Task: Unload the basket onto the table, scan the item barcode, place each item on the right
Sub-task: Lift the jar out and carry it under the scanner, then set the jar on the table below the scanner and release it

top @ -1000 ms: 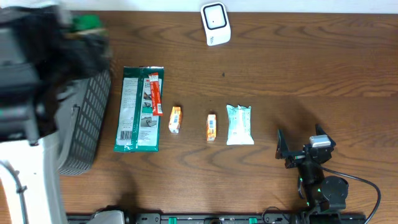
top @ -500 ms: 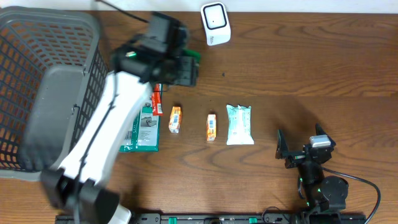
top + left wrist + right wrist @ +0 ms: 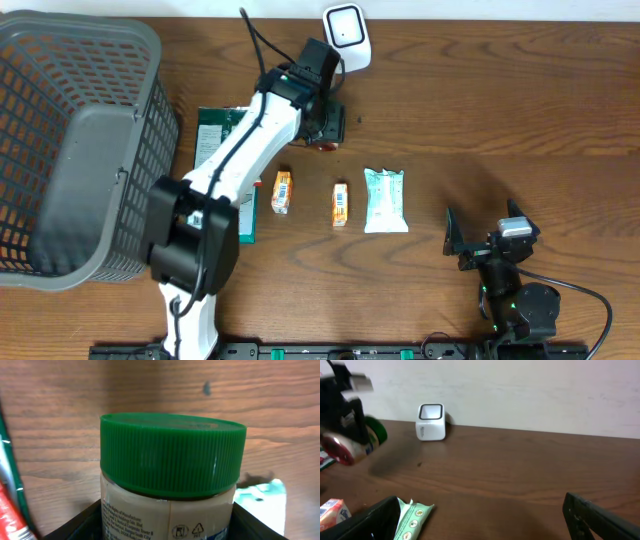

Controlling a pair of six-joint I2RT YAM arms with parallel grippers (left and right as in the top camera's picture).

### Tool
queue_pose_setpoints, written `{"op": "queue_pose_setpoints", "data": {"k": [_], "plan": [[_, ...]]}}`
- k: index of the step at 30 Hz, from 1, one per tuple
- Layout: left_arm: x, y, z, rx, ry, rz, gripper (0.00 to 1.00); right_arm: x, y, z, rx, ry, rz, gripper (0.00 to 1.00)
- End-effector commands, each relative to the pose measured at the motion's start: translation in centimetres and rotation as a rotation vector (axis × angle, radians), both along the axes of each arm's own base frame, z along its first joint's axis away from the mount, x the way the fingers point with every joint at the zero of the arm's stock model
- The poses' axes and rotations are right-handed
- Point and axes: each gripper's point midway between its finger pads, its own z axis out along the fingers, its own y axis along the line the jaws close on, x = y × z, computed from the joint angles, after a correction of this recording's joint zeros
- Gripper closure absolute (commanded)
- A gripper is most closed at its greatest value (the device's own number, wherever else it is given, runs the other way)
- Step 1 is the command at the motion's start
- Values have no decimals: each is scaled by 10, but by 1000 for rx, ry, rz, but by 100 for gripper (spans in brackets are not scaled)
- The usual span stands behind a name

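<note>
The hanging jar would fall if my left gripper opened.
My left gripper (image 3: 325,120) is shut on a jar (image 3: 170,460) with a ribbed green lid and a pale printed label. Its black fingers (image 3: 82,522) press both sides of the jar's body. The arm holds the jar above the table, just below and left of the white scanner (image 3: 346,38). In the right wrist view the jar (image 3: 357,440) hangs tilted at the far left, and the scanner (image 3: 431,422) stands by the back wall. My right gripper (image 3: 484,233) rests open at the lower right, nothing between its fingers (image 3: 367,520).
A grey mesh basket (image 3: 70,140) fills the left side. Below the arm lie a large green packet (image 3: 212,190), two small orange boxes (image 3: 282,191) (image 3: 340,203) and a mint-green pouch (image 3: 385,200). The pouch's corner (image 3: 412,515) shows beside my right gripper's left finger.
My left arm has swung from over the basket rightward to the scanner, carrying the jar. The basket is now uncovered, though the left picture edge cuts it off. The right arm has not moved.
</note>
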Motion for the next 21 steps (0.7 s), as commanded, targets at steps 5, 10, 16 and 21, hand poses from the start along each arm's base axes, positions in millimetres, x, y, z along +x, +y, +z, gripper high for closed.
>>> {"op": "queue_pose_setpoints", "data": {"k": [5, 10, 16, 21], "plan": [[-1, 6, -41, 53, 76, 47, 47, 0, 3, -1, -4, 3, 11, 1], [1, 17, -53, 126, 71, 66, 46, 0, 3, -1, -4, 3, 11, 1], [-2, 12, -57, 132, 77, 52, 38, 0, 3, -1, -4, 3, 11, 1], [-2, 12, -57, 132, 76, 52, 24, 0, 3, -1, -4, 3, 11, 1]]}}
